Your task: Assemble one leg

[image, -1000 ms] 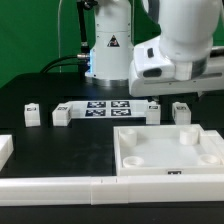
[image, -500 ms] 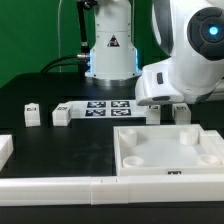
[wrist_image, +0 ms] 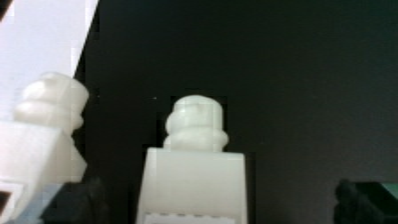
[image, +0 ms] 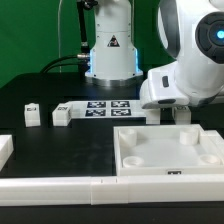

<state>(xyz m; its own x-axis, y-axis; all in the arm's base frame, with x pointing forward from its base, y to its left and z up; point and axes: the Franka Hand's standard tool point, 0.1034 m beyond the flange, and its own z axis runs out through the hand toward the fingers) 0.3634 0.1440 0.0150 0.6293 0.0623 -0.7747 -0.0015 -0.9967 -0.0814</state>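
My gripper holds the leg by its square body (wrist_image: 192, 184) next, so the leg's rounded knob stays free to enter the white panel.
In the wrist view one leg (wrist_image: 192, 165), a small white post with a rounded knob at its end, lies on the black table between my gripper's (wrist_image: 217, 202) dark fingers (wrist_image: 365, 200). The jaws stand apart, with a gap on one side of the leg. A second leg (wrist_image: 43, 135) lies beside it. In the exterior view my gripper (image: 164, 112) is low over the table behind the white panel (image: 170, 150) and hides the top of that leg. Another leg (image: 183, 113) shows next to it. Two more legs (image: 32, 115) (image: 62, 116) stand at the exterior view's left.
The marker board (image: 105, 106) lies in the middle, in front of the robot base. Long white border strips (image: 60, 186) run along the front, and a white piece (image: 5, 150) sits at the exterior view's left edge. The board's edge shows in the wrist view (wrist_image: 36, 40).
The arm has swung toward the exterior view's right and come down lower over the legs behind the panel. The parts on the table have not moved.
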